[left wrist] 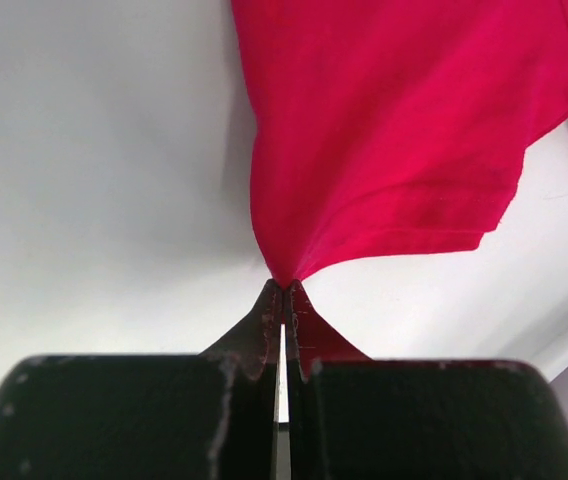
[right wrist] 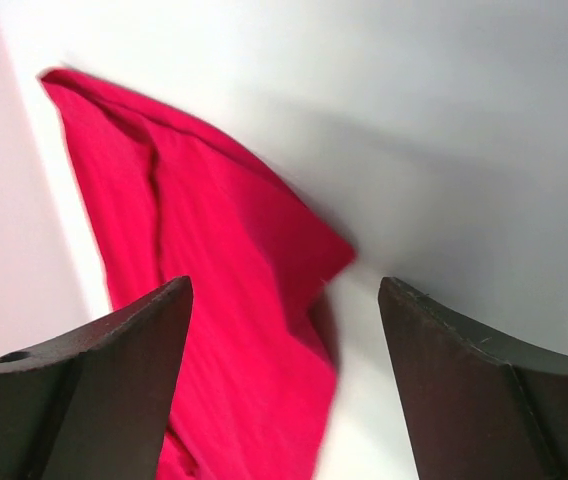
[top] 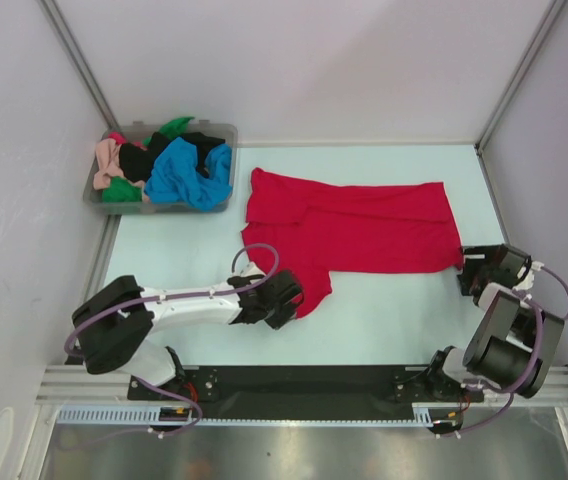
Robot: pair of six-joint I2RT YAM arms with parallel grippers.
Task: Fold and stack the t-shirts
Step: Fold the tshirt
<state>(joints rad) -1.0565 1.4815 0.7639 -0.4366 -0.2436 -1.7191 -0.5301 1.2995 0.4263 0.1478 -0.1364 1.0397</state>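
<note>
The t-shirt's near edge needs to be folded over by both grippers, so my right gripper needs to grab the loose near corner of the red t-shirt (top: 364, 225) next.
A large red t-shirt (top: 364, 225) lies spread across the middle of the pale table, partly folded. My left gripper (top: 292, 292) is shut on the shirt's near left flap; in the left wrist view the red cloth (left wrist: 394, 130) bunches to a point where it enters the closed tips (left wrist: 284, 287). My right gripper (top: 467, 270) stands open at the shirt's near right corner. In the right wrist view that corner (right wrist: 224, 300) lies loose below the wide gap between the jaws (right wrist: 284, 290), slightly blurred. More t-shirts, among them a blue one (top: 186, 170), sit crumpled in a bin.
The clear grey plastic bin (top: 216, 128) stands at the back left with blue, black, green and peach-pink shirts heaped in it. Pale walls with metal frame posts close in the table on three sides. The arm bases sit on a black rail (top: 294, 380) at the near edge.
</note>
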